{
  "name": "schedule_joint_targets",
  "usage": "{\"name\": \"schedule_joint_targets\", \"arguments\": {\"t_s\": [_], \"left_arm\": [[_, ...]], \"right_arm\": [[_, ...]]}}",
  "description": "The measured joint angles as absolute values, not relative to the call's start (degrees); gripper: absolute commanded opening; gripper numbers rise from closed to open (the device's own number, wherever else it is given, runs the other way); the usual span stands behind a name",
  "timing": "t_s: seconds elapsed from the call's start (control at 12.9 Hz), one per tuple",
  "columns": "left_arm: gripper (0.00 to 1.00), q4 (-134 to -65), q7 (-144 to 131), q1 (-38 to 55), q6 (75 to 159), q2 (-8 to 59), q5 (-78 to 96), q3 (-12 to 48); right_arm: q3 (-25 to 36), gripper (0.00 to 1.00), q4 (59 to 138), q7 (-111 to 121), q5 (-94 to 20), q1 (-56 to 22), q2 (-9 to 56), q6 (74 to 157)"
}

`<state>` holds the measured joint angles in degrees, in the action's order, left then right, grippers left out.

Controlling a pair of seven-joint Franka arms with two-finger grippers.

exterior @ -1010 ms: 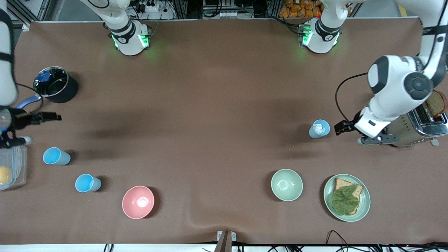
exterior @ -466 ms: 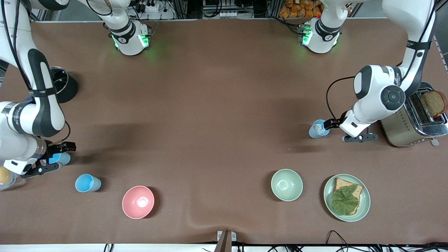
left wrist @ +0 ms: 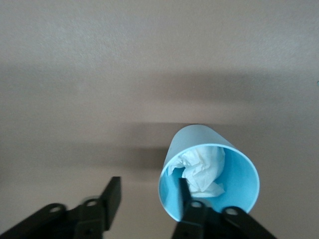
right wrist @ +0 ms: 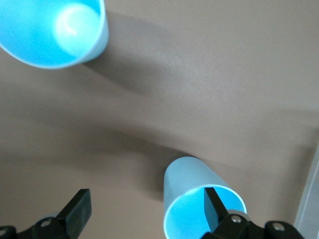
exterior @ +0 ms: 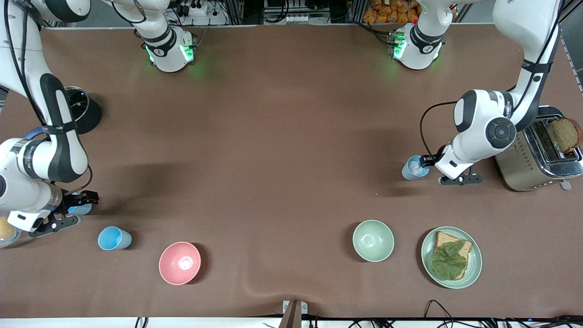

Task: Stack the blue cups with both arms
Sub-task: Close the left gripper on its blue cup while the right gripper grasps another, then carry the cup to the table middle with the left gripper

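This blue cup has to be stacked with the others, so my right gripper will next grab its rim (right wrist: 198,187).
Three blue cups stand upright on the brown table. One, with crumpled white paper inside (exterior: 412,169), is near the toaster; it also shows in the left wrist view (left wrist: 209,174). My left gripper (exterior: 426,160) (left wrist: 148,195) is open at its rim, one finger (left wrist: 184,191) inside the cup and the other on the outer side of its wall. My right gripper (exterior: 84,200) (right wrist: 145,208) is open at a second cup (exterior: 83,209) (right wrist: 199,199), one finger (right wrist: 212,206) inside it. The third cup (exterior: 114,238) (right wrist: 50,30) stands free nearer the front camera.
A pink bowl (exterior: 180,263), a pale green bowl (exterior: 373,240) and a green plate with bread and lettuce (exterior: 451,257) lie toward the front camera. A toaster (exterior: 539,155) stands beside the left arm. A black pot (exterior: 77,111) and a clear container (exterior: 7,230) are at the right arm's end.
Both arms have swung in and come down. The left gripper has closed in on the paper-filled cup's rim. The right gripper has moved from near the pot to the cup beside the container.
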<state>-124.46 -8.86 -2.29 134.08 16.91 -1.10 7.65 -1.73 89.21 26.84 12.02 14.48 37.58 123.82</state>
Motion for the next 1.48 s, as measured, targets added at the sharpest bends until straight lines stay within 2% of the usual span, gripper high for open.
{"name": "schedule_joint_targets", "arguments": {"t_s": [0.39, 0.47, 0.54, 0.62, 0.93, 1.24, 1.48], "left_arm": [[0.0, -123.65, -8.95, -2.29, 134.78, 17.58, -0.7, 9.21], [0.0, -122.99, -9.91, -2.31, 134.78, 17.56, -0.7, 10.52], [0.0, -122.32, -12.21, -2.31, 134.78, 17.56, -0.7, 12.17], [0.0, -121.51, -15.66, -2.32, 134.64, 17.56, -0.7, 14.51], [0.0, -119.04, -37.9, 1.4, 133.35, 17.82, -0.7, 26.9], [0.0, -112.16, -62.81, 18.19, 133.34, 22.96, -0.7, 28.01], [0.0, -105.08, -71.56, 25.64, 133.34, 31.17, -1.64, 27.4]], "right_arm": [[-1.7, 1.0, 89.24, 30.83, 11.92, 16.49, 39.42, 123.79], [-1.69, 0.62, 89.27, 32.11, 11.5, 16.96, 40.04, 123.79], [-1.69, 0.17, 89.27, 33.38, 10.69, 17.47, 40.63, 123.82], [-1.69, 0.0, 89.27, 35.36, 9.62, 17.97, 41.17, 123.91], [-1.67, 0.0, 89.24, 48.24, 8.98, 18.67, 41.61, 127.35], [-1.95, 0.0, 88.56, 52.88, 8.92, 18.88, 41.53, 127.42], [-3.01, 0.0, 85.81, 52.88, 8.82, 16.25, 39.26, 118.82]]}}
